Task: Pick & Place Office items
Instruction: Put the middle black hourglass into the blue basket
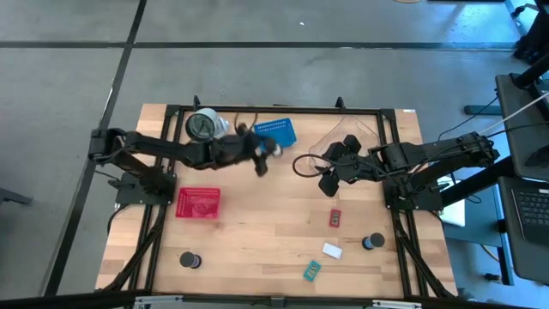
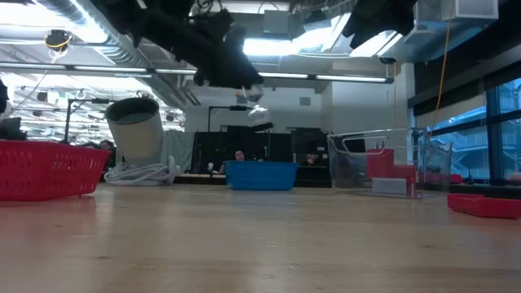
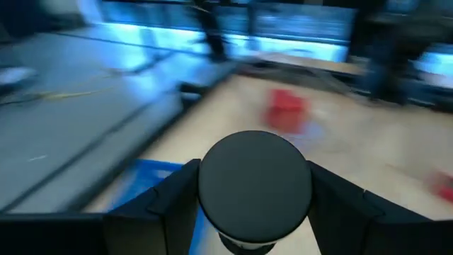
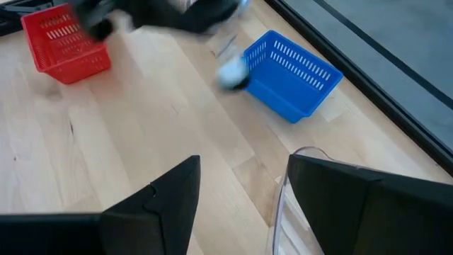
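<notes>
The black hourglass (image 3: pixel 255 188) hangs above and beside the blue basket (image 3: pixel 152 180) and would miss. My left gripper lines it up with the basket, before it opens.
My left gripper (image 1: pixel 268 154) hangs in the air just on the near side of the blue basket (image 1: pixel 276 131), shut on a black round hourglass (image 3: pixel 255 188) with a pale middle (image 1: pixel 274 148). My right gripper (image 1: pixel 330 178) hovers open beside the clear tub (image 1: pixel 353 137) and touches nothing; its wrist view shows its gripper (image 4: pixel 244 205) over bare wood. On the table are two more hourglasses (image 1: pixel 190 259) (image 1: pixel 372 242), a red block (image 1: pixel 335 217), a white block (image 1: pixel 332 251) and a teal block (image 1: pixel 311 271). My left gripper pinches the hourglass between its two fingers (image 3: pixel 170 202), which sit on opposite sides of its round wall (image 3: pixel 209 191). The fingers slant in from the table's left. The hourglass (image 2: pixel 254 102) is lifted well clear of the table.
A red basket (image 1: pixel 198 202) stands on the left half of the table, and a big grey-and-white cylinder (image 1: pixel 203 125) with a coiled cable near the far edge. The blue basket (image 2: pixel 260 174) and clear tub (image 2: pixel 378 167) stand at the far side. Bare wood lies mid-table.
</notes>
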You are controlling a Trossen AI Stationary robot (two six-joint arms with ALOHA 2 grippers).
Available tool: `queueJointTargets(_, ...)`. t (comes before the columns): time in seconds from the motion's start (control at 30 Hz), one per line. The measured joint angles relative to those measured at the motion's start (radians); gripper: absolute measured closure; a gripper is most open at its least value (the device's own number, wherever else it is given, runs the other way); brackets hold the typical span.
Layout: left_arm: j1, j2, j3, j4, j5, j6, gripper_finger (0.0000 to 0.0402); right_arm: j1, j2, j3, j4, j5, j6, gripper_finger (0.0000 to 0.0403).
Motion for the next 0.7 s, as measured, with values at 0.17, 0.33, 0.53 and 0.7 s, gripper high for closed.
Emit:
queueJointTargets(0.17, 0.129, 0.04, 0.001, 0.036, 0.02, -0.048, 0.0191, 0.0, 0.0, 0.0, 0.0, 0.0, -0.007, 0.0183)
queueJointTargets(0.33, 0.238, 0.129, 0.0, 0.072, 0.102, -0.113, 0.0191, 0.0, 0.0, 0.0, 0.0, 0.003, -0.014, 0.0183)
queueJointTargets(0.53, 0.292, 0.188, 0.0, 0.07, 0.129, -0.129, 0.0191, 0.0, 0.0, 0.0, 0.0, 0.003, -0.021, 0.0183)
queueJointTargets(0.7, 0.301, 0.228, 0.0, 0.057, 0.145, -0.138, 0.019, 0.0, 0.0, 0.0, 0.0, 0.003, -0.021, 0.0183)
